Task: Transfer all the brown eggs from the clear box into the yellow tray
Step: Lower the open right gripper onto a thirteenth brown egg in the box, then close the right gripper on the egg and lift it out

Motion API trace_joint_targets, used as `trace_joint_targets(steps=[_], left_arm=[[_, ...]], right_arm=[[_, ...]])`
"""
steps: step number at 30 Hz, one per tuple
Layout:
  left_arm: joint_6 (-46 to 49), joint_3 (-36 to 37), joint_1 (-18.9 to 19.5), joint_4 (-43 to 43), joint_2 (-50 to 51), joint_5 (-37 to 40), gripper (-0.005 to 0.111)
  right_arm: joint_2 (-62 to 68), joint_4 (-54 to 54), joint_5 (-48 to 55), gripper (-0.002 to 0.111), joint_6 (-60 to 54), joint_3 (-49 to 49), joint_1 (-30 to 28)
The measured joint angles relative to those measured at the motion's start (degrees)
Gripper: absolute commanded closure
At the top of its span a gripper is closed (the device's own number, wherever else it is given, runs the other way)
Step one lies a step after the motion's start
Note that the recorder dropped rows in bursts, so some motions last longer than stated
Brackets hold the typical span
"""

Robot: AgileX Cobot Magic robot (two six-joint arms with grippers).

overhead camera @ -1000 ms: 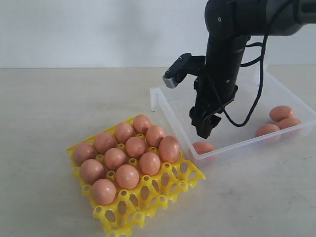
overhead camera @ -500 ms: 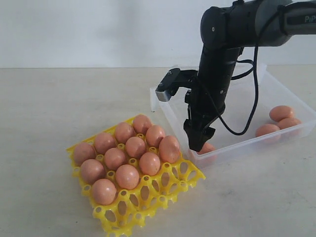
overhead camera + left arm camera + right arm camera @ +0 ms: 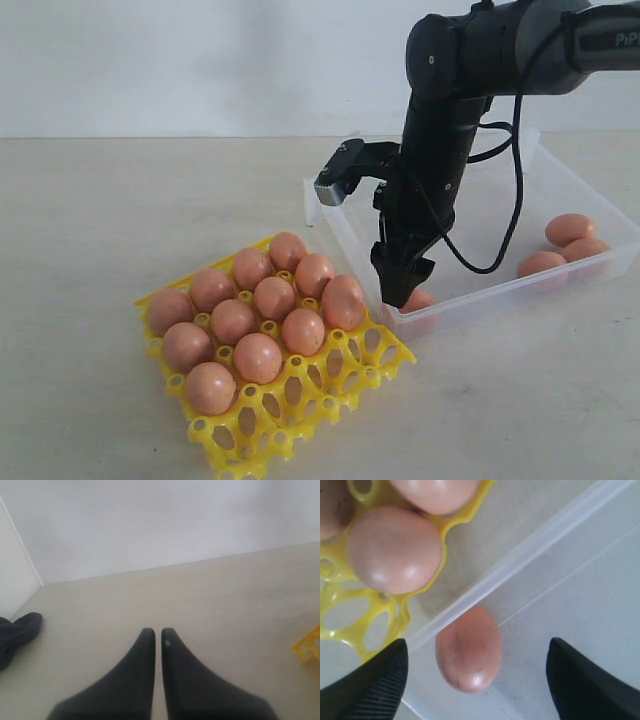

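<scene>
My right gripper isn't ready to close on the corner egg (image 3: pixel 469 650) and needs to go lower, as its fingers are above the egg and the box's bottom in the right wrist view.
The yellow tray (image 3: pixel 340 375) holds several brown eggs (image 3: pixel 258 356) in its far and left cups. The clear box (image 3: pixel 480 300) lies to its right. One brown egg (image 3: pixel 420 298) rests in the box's near left corner, and three more (image 3: pixel 570 230) sit at its right end. My right gripper (image 3: pixel 402 290) hangs above that corner, open, with the corner egg (image 3: pixel 468 650) lying below its fingers (image 3: pixel 375 685), untouched. The box rim (image 3: pixel 520 565) and tray edge (image 3: pixel 395 611) run close by. My left gripper (image 3: pixel 157 632) is shut and empty over bare table.
The tray's near right cups (image 3: pixel 300 400) stand open. A corner of the yellow tray (image 3: pixel 307 647) shows in the left wrist view, and a dark object (image 3: pixel 17 632) lies on the table near the wall.
The right arm moved left and down to just above the box's near left corner, over the egg, then held still for the last half second.
</scene>
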Motion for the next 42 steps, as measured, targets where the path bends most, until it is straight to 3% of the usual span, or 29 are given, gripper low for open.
trace_joint_targets(steps=[9, 18, 42], left_arm=[[0.0, 0.0, 0.0, 0.0, 0.0, 0.0, 0.103], [0.0, 0.0, 0.0, 0.0, 0.0, 0.0, 0.103], [0.0, 0.0, 0.0, 0.0, 0.0, 0.0, 0.103]], right_arm=[[-0.11, -0.47, -0.96, 0.041, 0.18, 0.0, 0.0], [-0.18, -9.44, -2.27, 0.041, 6.89, 0.0, 0.0], [3.89, -2.53, -2.19, 0.041, 6.47, 0.0, 0.0]])
